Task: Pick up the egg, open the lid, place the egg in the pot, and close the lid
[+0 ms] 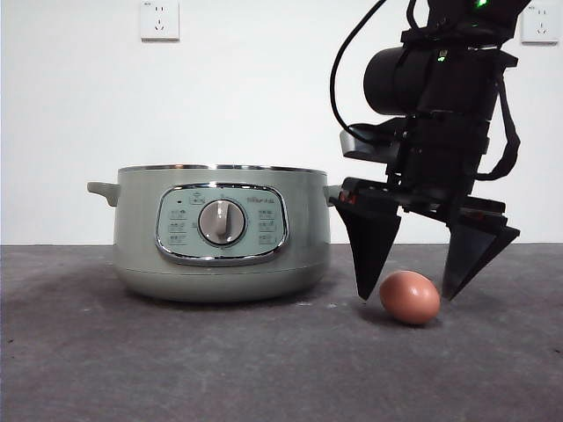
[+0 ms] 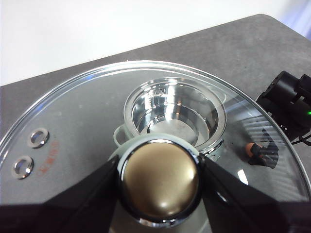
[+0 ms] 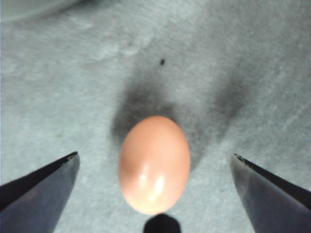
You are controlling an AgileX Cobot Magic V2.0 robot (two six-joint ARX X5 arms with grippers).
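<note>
The right gripper grabs the brown egg around its rounded middle point(image 1: 410, 297) point(image 3: 154, 164) next. Then the right gripper puts the egg in the pot.
The brown-orange egg point(image 1: 410, 297) lies on the dark table to the right of the pale green pot point(image 1: 134, 237). My right gripper point(image 1: 406, 295) hangs over the egg, open, one black jaw on each side of it and neither touching. In the right wrist view the egg point(image 3: 154, 162) sits midway between those jaws of the right gripper point(image 3: 155, 155). My left gripper point(image 2: 160, 187) is shut on the knob of the clear glass lid point(image 2: 73, 111), held high over the pot point(image 2: 146, 104), which shows open and shiny through the glass. The lid is out of the front view.
The pot's control panel and silver dial point(image 1: 222, 221) face the front camera. A white wall with two sockets point(image 1: 159, 19) stands behind the table. Through the lid I also see the right arm point(image 2: 286, 104) and the egg point(image 2: 249, 147) beside the pot.
</note>
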